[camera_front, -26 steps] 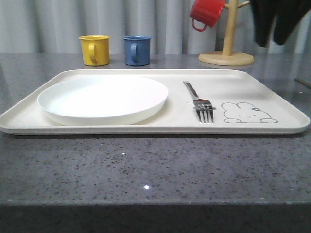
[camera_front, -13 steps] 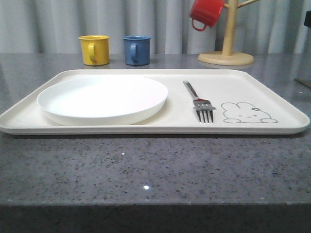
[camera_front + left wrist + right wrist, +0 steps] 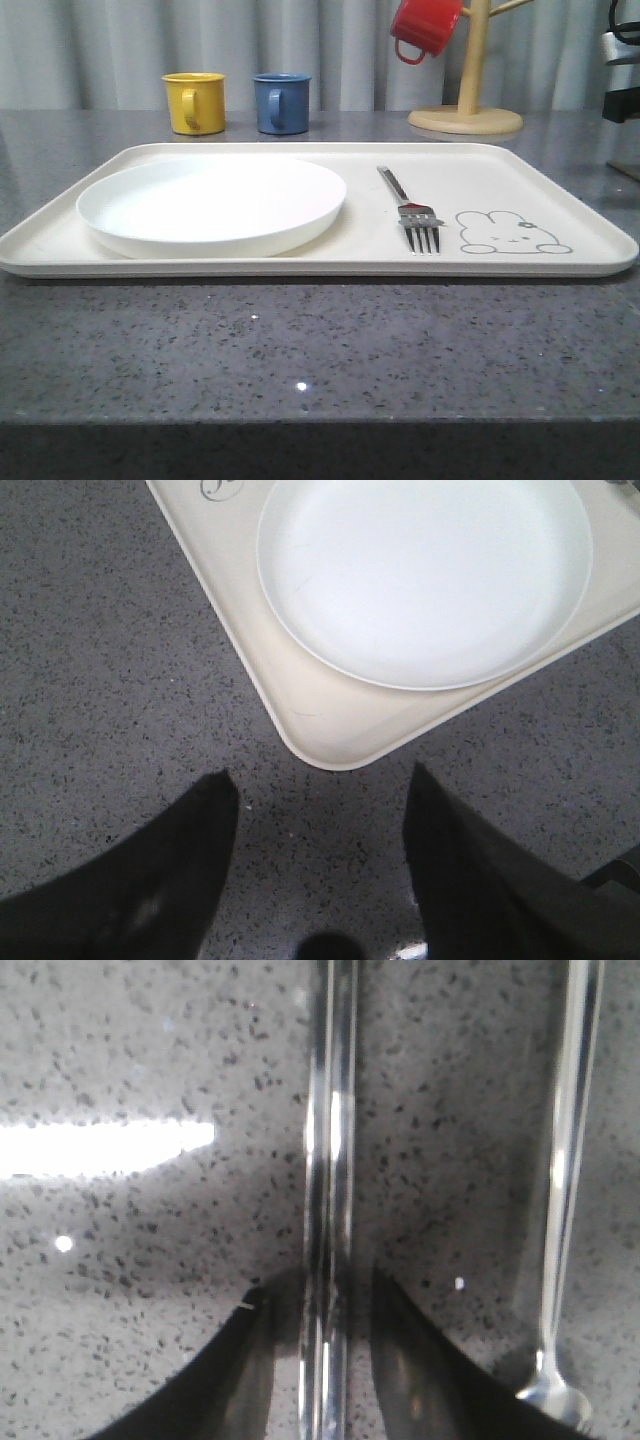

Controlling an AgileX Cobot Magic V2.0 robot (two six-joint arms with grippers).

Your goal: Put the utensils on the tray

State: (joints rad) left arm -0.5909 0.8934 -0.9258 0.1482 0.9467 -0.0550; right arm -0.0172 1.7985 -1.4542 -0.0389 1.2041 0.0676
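Observation:
The chopsticks are between my low fingers and closing now would catch them, so it is time for my right gripper to close on the chopsticks.
The cream tray [image 3: 560, 190] lies across the middle of the counter, with the silver fork [image 3: 410, 200] on it beside the rabbit drawing. In the right wrist view the pair of chopsticks [image 3: 330, 1110] lies flat on the speckled counter. My right gripper [image 3: 315, 1282] is open and low over them, one finger close on each side with a thin gap showing. The spoon's slim handle [image 3: 570, 1160] lies parallel, a little apart. My left gripper [image 3: 320, 772] hangs open and empty above the counter, just off a corner of the tray [image 3: 300, 695].
A white round plate [image 3: 212, 203] fills the tray's left half. Behind the tray stand a yellow mug [image 3: 194, 102], a blue mug [image 3: 281, 102] and a wooden mug tree [image 3: 468, 90] holding a red mug [image 3: 425, 27]. Part of my right arm [image 3: 622, 60] shows at the right edge.
The dark right arm at the top right of the front view moved out to the right; only a piece of it is left at the edge. Tray, plate and fork have not moved.

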